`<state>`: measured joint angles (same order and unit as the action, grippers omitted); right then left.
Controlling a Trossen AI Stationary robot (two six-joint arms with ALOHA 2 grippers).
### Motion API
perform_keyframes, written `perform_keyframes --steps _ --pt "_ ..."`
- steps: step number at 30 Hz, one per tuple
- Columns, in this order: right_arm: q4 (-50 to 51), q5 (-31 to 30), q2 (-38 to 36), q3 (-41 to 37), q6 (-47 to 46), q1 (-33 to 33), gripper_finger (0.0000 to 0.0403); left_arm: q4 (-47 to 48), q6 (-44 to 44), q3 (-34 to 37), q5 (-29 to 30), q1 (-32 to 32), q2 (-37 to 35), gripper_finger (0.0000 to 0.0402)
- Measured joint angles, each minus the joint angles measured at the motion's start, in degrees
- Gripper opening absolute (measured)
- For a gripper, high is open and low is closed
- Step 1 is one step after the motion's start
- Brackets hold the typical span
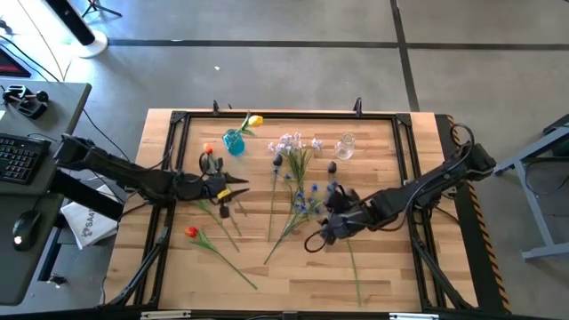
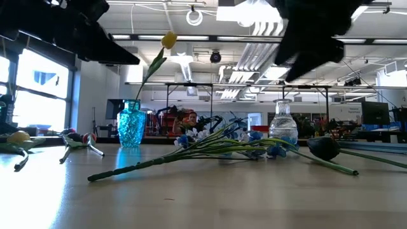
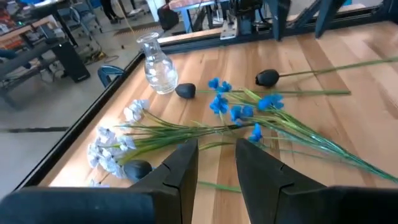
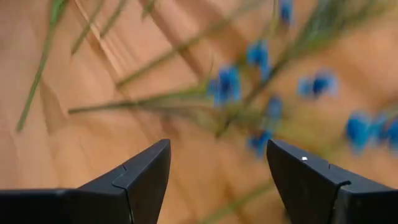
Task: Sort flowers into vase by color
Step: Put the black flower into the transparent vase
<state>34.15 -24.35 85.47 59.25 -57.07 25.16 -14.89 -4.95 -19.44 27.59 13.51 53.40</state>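
The dark flower should be sorted into the clear vase (image 1: 345, 147), so my right gripper needs to reach it and grab its stem just under the head (image 1: 332, 175).
A blue vase (image 1: 234, 142) at the table's far left-centre holds one yellow flower (image 1: 255, 120). A clear vase (image 1: 345, 147) stands to its right, with nothing showing in it. Blue flowers (image 1: 307, 200), white sprays (image 1: 289, 142) and dark-headed stems (image 3: 267, 78) lie crossed on the table's middle. An orange flower (image 1: 208, 149) and a red flower (image 1: 190, 233) lie at the left. My left gripper (image 3: 216, 146) hovers left of the pile, open by a narrow gap, pointing toward it. My right gripper (image 4: 217, 152) stands partly open above the blue flowers (image 4: 227, 84), slanting down.
A black frame (image 1: 178, 120) runs around the tabletop's edges. A yellow flower head (image 2: 19, 137) lies on the table under my left arm. Bare wood lies along the near edge (image 1: 293, 284). Beyond the table are a desk with a keyboard (image 1: 18, 156) and the room's floor.
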Motion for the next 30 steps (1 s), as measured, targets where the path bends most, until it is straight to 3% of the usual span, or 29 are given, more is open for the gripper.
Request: perform_keyframes --steps 7,12,23,30 --pt "3.5 4.0 0.0 -6.3 -19.9 2.7 0.0261 -2.1 -1.1 0.0 0.5 0.4 4.4 0.0096" --pt "2.9 7.5 0.0 -11.1 -26.9 2.9 0.0253 -2.2 -1.2 0.0 1.5 0.4 5.3 0.0096" --pt "-3.4 6.0 0.5 -15.6 -23.7 2.8 0.0175 -3.4 -1.3 0.0 1.8 0.4 5.2 0.0096" --pt "-5.9 7.9 6.7 -15.7 -17.9 0.9 0.0132 -3.9 -1.3 0.0 1.8 0.4 5.2 0.0096"
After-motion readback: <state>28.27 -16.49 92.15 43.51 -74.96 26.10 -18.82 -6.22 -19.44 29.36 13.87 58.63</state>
